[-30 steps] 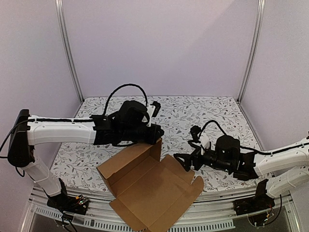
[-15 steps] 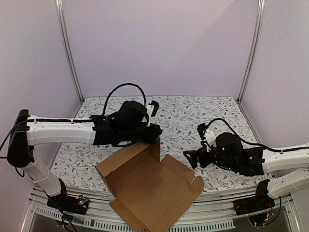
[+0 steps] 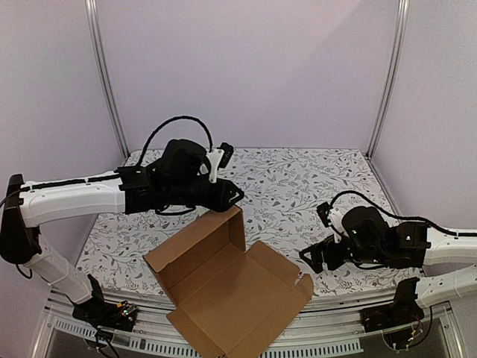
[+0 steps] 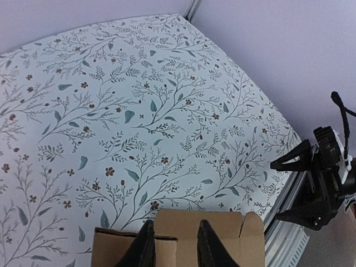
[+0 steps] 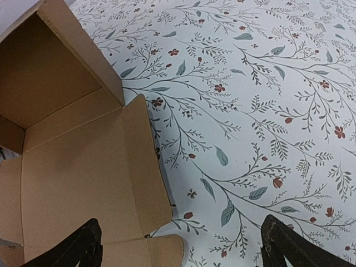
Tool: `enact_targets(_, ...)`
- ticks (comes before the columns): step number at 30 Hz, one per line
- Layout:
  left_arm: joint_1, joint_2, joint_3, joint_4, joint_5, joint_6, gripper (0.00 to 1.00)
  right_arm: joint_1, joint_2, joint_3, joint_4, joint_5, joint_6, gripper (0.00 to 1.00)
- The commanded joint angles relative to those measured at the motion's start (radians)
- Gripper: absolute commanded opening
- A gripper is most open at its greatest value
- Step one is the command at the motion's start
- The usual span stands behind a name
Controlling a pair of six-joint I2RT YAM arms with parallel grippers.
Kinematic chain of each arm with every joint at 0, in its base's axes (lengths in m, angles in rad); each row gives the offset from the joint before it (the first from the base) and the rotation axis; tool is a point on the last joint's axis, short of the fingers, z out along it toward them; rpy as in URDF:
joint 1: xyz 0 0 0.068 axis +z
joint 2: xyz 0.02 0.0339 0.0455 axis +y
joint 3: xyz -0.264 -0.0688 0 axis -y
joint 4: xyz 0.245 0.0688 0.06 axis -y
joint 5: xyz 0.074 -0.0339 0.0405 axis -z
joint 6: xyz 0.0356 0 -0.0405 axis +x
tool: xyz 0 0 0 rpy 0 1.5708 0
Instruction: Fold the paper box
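Note:
The right gripper picks up the flat-lying flap of the box (image 3: 223, 287) by its loose outer edge (image 3: 285, 262) next, opposite the standing sides, to swing the box around for folding.
The paper box (image 3: 223, 287) is a plain brown cardboard sheet, partly folded, lying at the table's near edge. Its back wall and left wall stand up, and its right flap (image 5: 139, 167) lies flat. My left gripper (image 3: 237, 195) hovers just over the back wall's top right corner. In the left wrist view its fingers (image 4: 146, 247) stand slightly apart, open, with the paper box (image 4: 222, 233) below them and nothing pinched. My right gripper (image 3: 311, 259) is wide open, low over the cloth just right of the flap. The right wrist view shows the table and much of the box around the right gripper (image 5: 183, 250).
A floral cloth (image 3: 298, 179) covers the table. Lilac walls and metal posts (image 3: 104, 82) close in the back and sides. The box's front part hangs over the near rail (image 3: 335, 344). From the left wrist view the right gripper (image 4: 293, 186) shows at the table's edge.
My left gripper has lifted back to the left and its jaws have parted from shut. The right arm has drawn back to the right, away from the box's flap.

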State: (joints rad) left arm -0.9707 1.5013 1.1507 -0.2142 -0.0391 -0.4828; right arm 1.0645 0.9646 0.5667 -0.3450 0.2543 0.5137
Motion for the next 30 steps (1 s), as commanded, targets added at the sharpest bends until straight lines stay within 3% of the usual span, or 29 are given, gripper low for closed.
enact_targets(1,0.03,-0.103,0.025,-0.05,0.055,0.013,0.29,-0.003,-0.061,0.006,-0.145,-0.136,0.102,0.96)
enact_targets(8,0.036,-0.241,-0.05,-0.13,0.044,0.015,0.45,0.002,-0.059,-0.036,-0.182,-0.275,0.275,0.82)
enact_targets(13,0.048,-0.326,-0.138,-0.163,0.042,-0.001,0.53,0.048,-0.041,-0.103,-0.069,-0.33,0.436,0.76)
enact_targets(22,0.059,-0.408,-0.247,-0.172,0.046,-0.029,0.65,0.238,0.039,-0.134,0.017,-0.185,0.704,0.74)
enact_targets(30,0.06,-0.435,-0.29,-0.169,0.056,-0.04,0.75,0.337,0.051,-0.198,0.091,-0.046,0.919,0.7)
